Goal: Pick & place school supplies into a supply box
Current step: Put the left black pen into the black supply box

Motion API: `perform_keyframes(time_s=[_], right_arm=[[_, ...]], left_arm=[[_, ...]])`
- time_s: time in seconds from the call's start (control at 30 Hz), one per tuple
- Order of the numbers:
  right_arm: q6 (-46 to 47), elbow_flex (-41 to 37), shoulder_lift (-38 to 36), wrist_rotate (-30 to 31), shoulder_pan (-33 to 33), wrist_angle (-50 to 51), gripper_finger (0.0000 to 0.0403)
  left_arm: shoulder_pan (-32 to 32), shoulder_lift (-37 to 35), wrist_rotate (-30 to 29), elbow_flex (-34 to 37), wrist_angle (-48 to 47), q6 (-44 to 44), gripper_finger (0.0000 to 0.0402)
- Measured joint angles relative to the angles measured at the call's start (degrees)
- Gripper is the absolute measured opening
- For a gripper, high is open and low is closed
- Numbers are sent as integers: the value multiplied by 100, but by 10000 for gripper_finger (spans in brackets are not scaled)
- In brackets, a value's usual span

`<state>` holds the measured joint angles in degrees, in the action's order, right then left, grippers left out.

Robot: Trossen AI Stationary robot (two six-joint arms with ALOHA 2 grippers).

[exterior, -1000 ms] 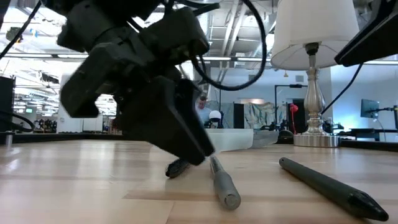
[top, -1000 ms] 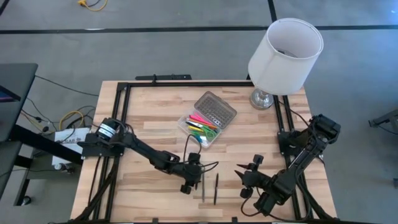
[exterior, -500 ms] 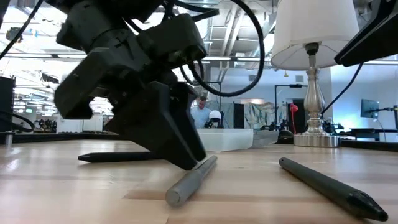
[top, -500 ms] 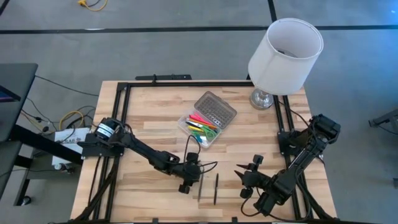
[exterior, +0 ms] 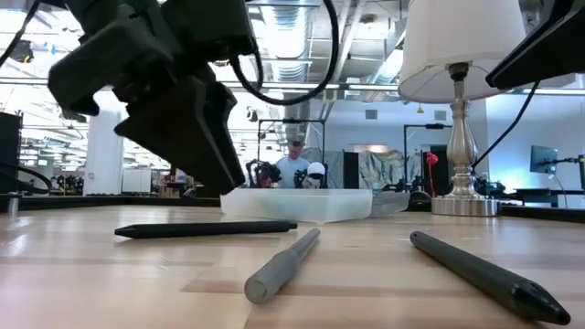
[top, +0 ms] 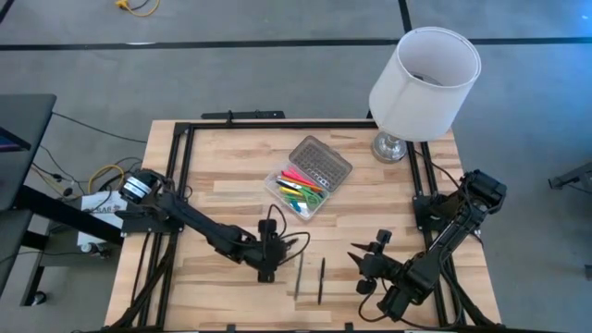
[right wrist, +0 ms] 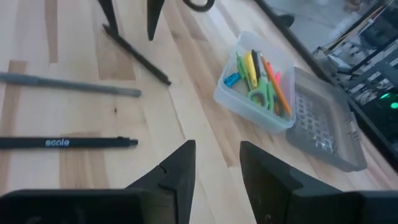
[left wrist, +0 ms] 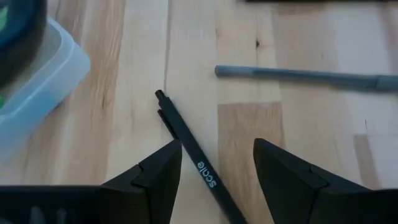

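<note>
My left gripper needs to go lower before it closes on the black pen [left wrist: 200, 159], because its fingers stop above the pen.
The clear supply box [top: 271, 183] sits mid-table, its grey dotted lid [top: 321, 162] open on its far right side; coloured pens and green-handled scissors [right wrist: 261, 93] lie inside. Three pens lie flat on the wood near the near edge: a black one [left wrist: 199, 163], a grey one [top: 300, 275] and a second black one [top: 321, 280]. My left gripper [top: 266, 266] hovers open over the first black pen, one finger on either side, clear of it, as the low view shows [exterior: 206, 229]. My right gripper [top: 368, 246] waits open near the near right corner.
A white-shaded lamp [top: 424, 69] stands on its silver base [top: 393, 146] at the far right corner. A black frame rail [top: 185, 157] runs along the table's edges. Bare wood lies left of the box, and two pens lie between the two grippers.
My left gripper has risen off the table and moved toward the left edge. The grey pen it was against has swung about, its near end now pointing left. A black pen now lies in the open, left of the grey pen, below the gripper.
</note>
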<state>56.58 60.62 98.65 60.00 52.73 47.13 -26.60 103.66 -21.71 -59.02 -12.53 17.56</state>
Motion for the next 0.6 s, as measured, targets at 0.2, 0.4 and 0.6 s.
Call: perform_keyframes(time_s=[0.2, 0.4, 0.6], right_arm=[[-4, 2, 0, 25, 2, -89, 120], [-50, 5, 0, 19, 13, -186, 120], [-108, 4, 0, 17, 13, -242, 120]], left_arm=[[137, 170, 93, 2, -29, 619, 196], [281, 474, 210, -4, 38, 947, 196], [373, 629, 340, -29, 76, 1021, 178]])
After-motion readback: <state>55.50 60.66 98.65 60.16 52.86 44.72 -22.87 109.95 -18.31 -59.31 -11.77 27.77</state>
